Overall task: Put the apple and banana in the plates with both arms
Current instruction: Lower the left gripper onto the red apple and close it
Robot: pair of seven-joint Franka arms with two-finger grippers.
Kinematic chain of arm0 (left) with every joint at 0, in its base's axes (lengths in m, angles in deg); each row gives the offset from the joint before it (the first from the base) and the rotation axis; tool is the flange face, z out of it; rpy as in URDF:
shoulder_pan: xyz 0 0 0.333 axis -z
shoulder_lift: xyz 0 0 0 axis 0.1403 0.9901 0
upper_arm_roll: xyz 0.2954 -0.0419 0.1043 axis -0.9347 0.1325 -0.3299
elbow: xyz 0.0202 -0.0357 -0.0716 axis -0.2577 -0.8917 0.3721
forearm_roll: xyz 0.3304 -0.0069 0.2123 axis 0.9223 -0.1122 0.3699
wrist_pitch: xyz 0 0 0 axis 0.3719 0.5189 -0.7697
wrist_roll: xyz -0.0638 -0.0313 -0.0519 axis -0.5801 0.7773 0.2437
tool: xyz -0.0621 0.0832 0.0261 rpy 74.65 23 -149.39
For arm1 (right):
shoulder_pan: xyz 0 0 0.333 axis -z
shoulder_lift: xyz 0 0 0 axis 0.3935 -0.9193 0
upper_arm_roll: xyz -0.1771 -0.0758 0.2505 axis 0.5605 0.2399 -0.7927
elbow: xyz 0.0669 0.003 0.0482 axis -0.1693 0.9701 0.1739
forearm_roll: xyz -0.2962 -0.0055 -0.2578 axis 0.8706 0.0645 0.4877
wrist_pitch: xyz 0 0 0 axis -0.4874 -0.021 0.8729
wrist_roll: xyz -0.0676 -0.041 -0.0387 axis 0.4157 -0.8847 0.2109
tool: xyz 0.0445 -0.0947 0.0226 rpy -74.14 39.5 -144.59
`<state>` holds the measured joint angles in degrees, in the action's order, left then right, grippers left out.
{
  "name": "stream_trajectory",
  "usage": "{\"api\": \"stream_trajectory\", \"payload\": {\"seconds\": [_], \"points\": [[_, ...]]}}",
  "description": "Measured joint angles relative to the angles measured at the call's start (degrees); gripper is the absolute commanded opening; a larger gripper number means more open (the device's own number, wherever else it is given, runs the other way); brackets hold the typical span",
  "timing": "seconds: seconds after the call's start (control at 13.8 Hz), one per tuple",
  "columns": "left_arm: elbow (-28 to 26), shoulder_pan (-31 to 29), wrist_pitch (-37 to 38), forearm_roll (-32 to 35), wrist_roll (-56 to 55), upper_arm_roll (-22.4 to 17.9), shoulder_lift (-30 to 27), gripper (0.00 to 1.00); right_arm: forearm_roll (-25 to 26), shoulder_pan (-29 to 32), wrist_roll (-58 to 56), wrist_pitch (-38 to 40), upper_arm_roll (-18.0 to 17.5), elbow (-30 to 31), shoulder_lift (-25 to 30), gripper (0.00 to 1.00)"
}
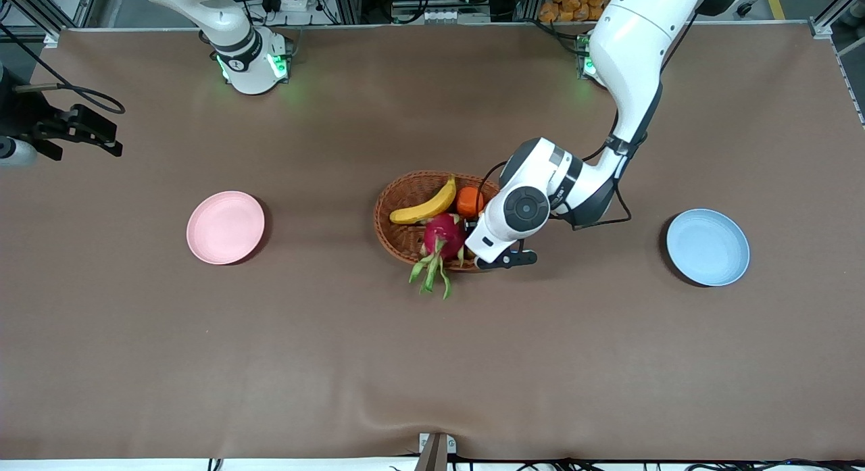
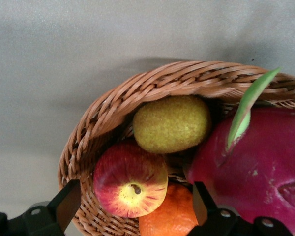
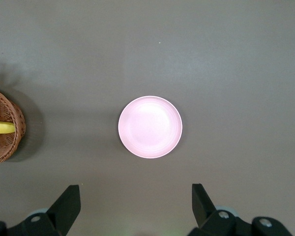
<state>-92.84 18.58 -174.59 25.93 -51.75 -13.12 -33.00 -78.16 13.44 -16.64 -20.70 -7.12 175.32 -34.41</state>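
The apple should go in the blue plate [image 1: 707, 246], so my left gripper should grip it by its red round sides next.
The apple [image 2: 130, 184], red with a yellow patch, lies in the brown woven basket [image 2: 152, 83] at its end toward the left arm. My left gripper [image 2: 136, 196] is open just above it, one finger on each side and not touching it. In the front view the left hand [image 1: 513, 211] hides the apple. The banana [image 1: 426, 204] lies in the basket [image 1: 395, 201] toward the right arm's end. The pink plate [image 1: 225, 227] and the blue plate [image 1: 707, 246] are empty. My right gripper [image 3: 136, 194] is open and empty, high over the pink plate [image 3: 150, 127].
The basket also holds an orange fruit [image 1: 470, 202], a magenta dragon fruit [image 1: 442, 236] whose green leaves hang over the rim, and a yellow-green fruit [image 2: 172, 123]. The orange fruit [image 2: 167, 216] and the yellow-green fruit [image 2: 255, 167] crowd against the apple. Brown cloth covers the table.
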Motion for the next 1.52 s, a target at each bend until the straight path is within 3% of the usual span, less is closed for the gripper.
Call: {"api": "stream_trajectory", "payload": {"seconds": [1.38,1.45,1.52], "points": [[-1.2,0.9,0.0,0.3,-0.1,-0.1,1.9,0.99,0.0,0.0,0.0,-0.5,0.0,0.0,0.0,1.0],[-1.2,0.9,0.0,0.4,-0.1,-0.1,1.9,0.85,0.0,0.0,0.0,-0.6,0.0,0.0,0.0,1.0],[-1.2,0.9,0.0,0.4,-0.1,-0.1,1.9,0.6,0.0,0.0,0.0,-0.6,0.0,0.0,0.0,1.0]]}}
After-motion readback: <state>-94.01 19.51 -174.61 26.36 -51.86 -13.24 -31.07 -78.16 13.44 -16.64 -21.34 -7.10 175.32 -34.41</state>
